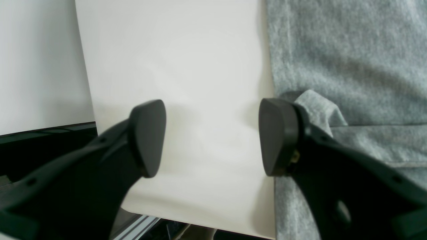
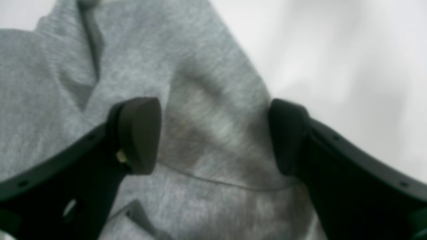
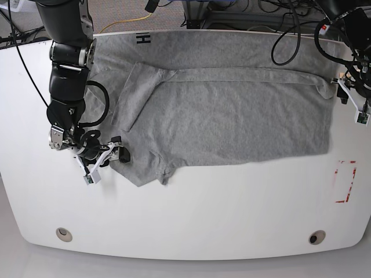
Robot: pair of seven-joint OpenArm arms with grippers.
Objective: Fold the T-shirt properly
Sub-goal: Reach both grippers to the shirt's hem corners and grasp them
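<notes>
Both fingers reach down to the seamed flap (image 3: 124, 167), one along the flap's edge, so it is time for my right gripper to close on the T-shirt (image 3: 232, 113).
The heather-grey T-shirt (image 3: 232, 113) lies spread across the far half of the white table (image 3: 203, 208), with layers folded over and black lettering (image 3: 142, 39) near its far left edge. My left gripper (image 3: 341, 87) hangs open at the shirt's right edge. In the left wrist view, the left gripper (image 1: 213, 136) spans bare table, its right finger (image 1: 278, 136) against a curled corner of the T-shirt (image 1: 350, 60). My right gripper (image 3: 119, 152) is open at the shirt's near left corner. In the right wrist view, the right gripper (image 2: 213, 133) straddles a seamed flap of the T-shirt (image 2: 133, 50).
A red rectangle outline (image 3: 346, 180) is marked on the table at the right. Two round holes (image 3: 64, 234) (image 3: 316, 237) sit near the front edge. Cables (image 3: 290, 29) hang behind the far edge. In the left wrist view, the table's edge (image 1: 83, 83) drops to a dark frame.
</notes>
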